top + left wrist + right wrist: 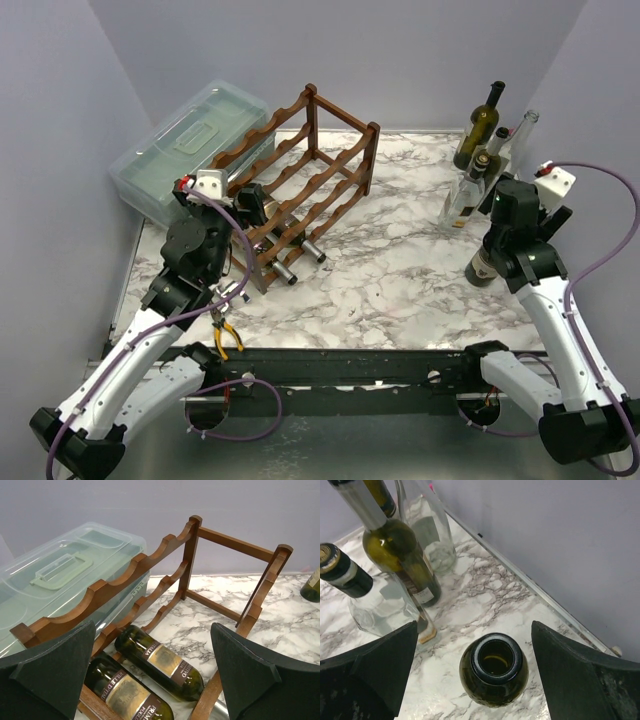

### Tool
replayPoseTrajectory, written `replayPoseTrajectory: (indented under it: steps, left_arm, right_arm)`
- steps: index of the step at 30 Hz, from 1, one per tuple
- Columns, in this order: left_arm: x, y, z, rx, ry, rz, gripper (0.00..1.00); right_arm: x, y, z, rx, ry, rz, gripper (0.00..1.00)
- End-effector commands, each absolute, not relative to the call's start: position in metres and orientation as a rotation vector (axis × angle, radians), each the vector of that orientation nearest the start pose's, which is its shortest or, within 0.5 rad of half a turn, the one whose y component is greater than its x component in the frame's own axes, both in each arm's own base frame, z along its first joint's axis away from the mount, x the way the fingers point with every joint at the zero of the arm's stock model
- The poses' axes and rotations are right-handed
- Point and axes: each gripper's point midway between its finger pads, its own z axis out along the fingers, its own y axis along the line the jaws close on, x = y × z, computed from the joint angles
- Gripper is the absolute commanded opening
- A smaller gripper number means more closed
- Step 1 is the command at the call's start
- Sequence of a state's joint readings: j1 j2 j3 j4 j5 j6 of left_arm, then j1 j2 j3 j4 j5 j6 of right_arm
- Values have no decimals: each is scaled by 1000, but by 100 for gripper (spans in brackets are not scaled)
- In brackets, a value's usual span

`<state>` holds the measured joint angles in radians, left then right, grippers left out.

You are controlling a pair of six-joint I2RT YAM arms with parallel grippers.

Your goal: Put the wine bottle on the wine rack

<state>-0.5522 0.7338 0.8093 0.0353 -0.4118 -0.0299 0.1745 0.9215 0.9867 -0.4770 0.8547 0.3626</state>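
Note:
The upright bottle's opening looks small, below my right gripper's fingers, so it is too early to close. The gripper lowers to the bottle, then closes on it.
The dark reddish-brown wine rack (305, 165) stands at the back left, and its wavy rails (125, 577) fill the left wrist view. Two green labelled bottles (165, 662) (127, 692) lie in its bottom tier. My left gripper (248, 207) (152, 625) is open and empty, just above those bottles. A dark green wine bottle (485, 265) stands upright at the right. In the right wrist view its open mouth (493, 667) faces up. My right gripper (498, 238) (474, 625) is open above it, one finger on each side, not touching.
A translucent lidded plastic box (190, 150) (55, 575) sits behind the rack on the left. A green bottle (478, 125) (402, 550), a clear bottle (520, 135) (427, 525) and a dark-capped clear bottle (468, 190) (365, 595) stand at the back right. Yellow-handled pliers (228, 335) lie near the front edge.

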Motion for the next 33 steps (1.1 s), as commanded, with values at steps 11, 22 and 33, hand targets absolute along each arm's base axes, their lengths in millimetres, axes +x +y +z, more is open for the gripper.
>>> replayPoseTrajectory:
  steps: [11, 22, 33]
  left_arm:
    - [299, -109, 344, 58, 1500, -195, 99]
    - [298, -109, 342, 49, 1505, -195, 99]
    - [306, -112, 330, 45, 1541, -180, 99]
  right_arm:
    - [287, -67, 247, 692, 1794, -440, 83]
    - [296, -49, 229, 584, 1870, -349, 59]
    - [307, 4, 225, 332, 1943, -43, 36]
